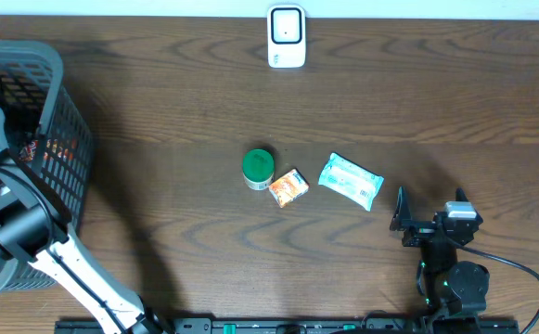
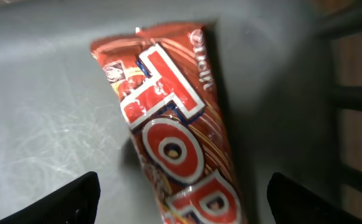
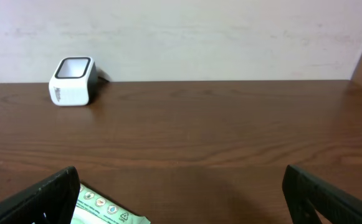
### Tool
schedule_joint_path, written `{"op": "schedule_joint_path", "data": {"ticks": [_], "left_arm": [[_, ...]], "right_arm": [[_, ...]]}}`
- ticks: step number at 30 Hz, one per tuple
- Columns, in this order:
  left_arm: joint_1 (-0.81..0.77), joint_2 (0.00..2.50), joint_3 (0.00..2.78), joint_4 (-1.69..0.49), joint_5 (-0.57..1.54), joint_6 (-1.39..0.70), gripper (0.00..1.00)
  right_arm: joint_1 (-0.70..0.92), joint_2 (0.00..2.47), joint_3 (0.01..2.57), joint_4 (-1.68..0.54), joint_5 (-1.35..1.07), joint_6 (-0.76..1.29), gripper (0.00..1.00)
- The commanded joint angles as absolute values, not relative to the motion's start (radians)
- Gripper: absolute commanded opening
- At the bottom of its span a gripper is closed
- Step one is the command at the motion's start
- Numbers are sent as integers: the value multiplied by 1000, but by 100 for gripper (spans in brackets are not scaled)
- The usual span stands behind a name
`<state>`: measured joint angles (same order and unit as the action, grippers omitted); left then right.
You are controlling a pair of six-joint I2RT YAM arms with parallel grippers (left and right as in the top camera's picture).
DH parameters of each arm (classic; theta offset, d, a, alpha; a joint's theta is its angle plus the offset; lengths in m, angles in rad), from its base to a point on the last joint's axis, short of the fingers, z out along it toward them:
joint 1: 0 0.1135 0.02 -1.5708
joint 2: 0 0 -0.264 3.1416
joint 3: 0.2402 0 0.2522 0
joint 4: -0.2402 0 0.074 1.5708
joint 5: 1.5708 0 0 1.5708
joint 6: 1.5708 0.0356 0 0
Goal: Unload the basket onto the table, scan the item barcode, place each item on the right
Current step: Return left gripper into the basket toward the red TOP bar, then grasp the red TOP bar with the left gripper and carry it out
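Note:
I will next grab the red snack packet (image 2: 174,130) with my left gripper across its long edges near the "P", so I can lift it out of the basket and lay it on the table.
A red snack packet (image 2: 174,130) with big "TOP" lettering lies flat on the grey floor of the basket (image 2: 43,112). My left gripper (image 2: 184,193) hangs over it, open, one dark finger on each side of the packet's near end and clear of it. From overhead the left arm (image 1: 14,223) reaches into the basket (image 1: 60,102) and its fingers are hidden. The white scanner (image 1: 287,37) stands at the table's far edge, also in the right wrist view (image 3: 73,81). My right gripper (image 1: 431,211) rests open and empty at the front right.
A green round tin (image 1: 258,167), a small orange packet (image 1: 288,187) and a white-green wipes packet (image 1: 351,181) lie mid-table. The wipes packet (image 3: 103,208) sits by my right gripper's left finger. The basket's slatted wall (image 2: 355,93) rises right of the red packet.

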<state>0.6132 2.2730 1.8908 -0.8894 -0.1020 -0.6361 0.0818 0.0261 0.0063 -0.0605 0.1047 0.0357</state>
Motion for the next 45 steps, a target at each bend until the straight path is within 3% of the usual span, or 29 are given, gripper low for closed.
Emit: {"op": "schedule_joint_path", "data": {"ticks": [1, 3, 6, 10, 21, 32, 36, 41, 45], "left_arm": [[617, 2324, 1887, -896, -96, -653, 86], [617, 2342, 1883, -899, -97, -652, 85], [619, 2351, 1883, -918, -97, -636, 46], [630, 2340, 1884, -957, -99, -593, 8], [726, 2082, 2010, -1244, -131, -592, 7], [730, 1467, 2017, -1253, 397, -600, 7], [580, 1300, 2017, -1245, 540, -599, 7], [204, 1221, 1987, -1206, 539, -582, 7], [-102, 1254, 1912, -1131, 539, -422, 7]], "right_arm": [[88, 25, 6, -64, 107, 21, 99], [88, 25, 6, -64, 107, 21, 99], [88, 25, 6, -64, 107, 21, 99], [88, 25, 6, -64, 107, 21, 99], [88, 25, 6, -64, 107, 21, 99], [88, 25, 6, -64, 107, 21, 99], [88, 25, 6, -64, 107, 21, 99], [88, 25, 6, -64, 107, 21, 99], [88, 25, 6, -64, 107, 21, 99]]}}
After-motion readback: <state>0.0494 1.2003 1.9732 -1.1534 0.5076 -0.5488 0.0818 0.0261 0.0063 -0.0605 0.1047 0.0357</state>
